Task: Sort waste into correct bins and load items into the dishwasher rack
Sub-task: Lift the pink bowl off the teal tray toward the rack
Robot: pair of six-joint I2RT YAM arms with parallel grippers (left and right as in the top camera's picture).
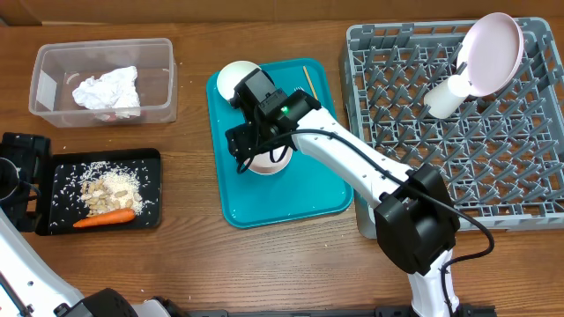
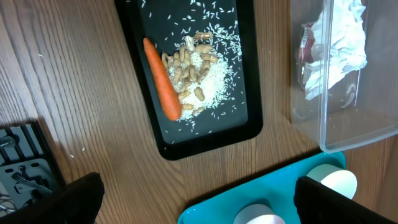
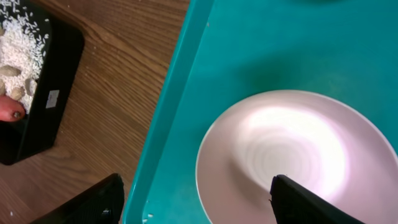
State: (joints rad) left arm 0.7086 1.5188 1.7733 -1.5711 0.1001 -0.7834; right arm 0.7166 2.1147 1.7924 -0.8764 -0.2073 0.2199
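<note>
The robot's right gripper should take hold of the pink bowl's rim on the side facing the black tray [image 1: 150,189], so the bowl's opposite rim stays free for the rack.
My right gripper [image 1: 260,154] [image 3: 196,202] is open just above a pink bowl [image 3: 292,155] on the teal tray [image 1: 291,198], with one finger over the bowl and one over the tray's left edge. A white bowl [image 1: 236,77] sits at the tray's back. The grey rack [image 1: 529,176] on the right holds a pink plate [image 1: 493,53] and a white cup [image 1: 445,97]. The clear tub [image 1: 44,88] holds the crumpled napkin [image 1: 107,88] and a red wrapper [image 2: 305,50]. The black tray [image 1: 150,189] holds a carrot [image 1: 104,217], nuts and rice. My left gripper [image 2: 199,202] is open and empty, high above the table.
A thin tan stick [image 1: 310,81] lies at the back right of the teal tray. I cannot make out a white fork. The left arm's black base [image 2: 25,168] stands near the black tray. Bare wood lies between the bins and the teal tray.
</note>
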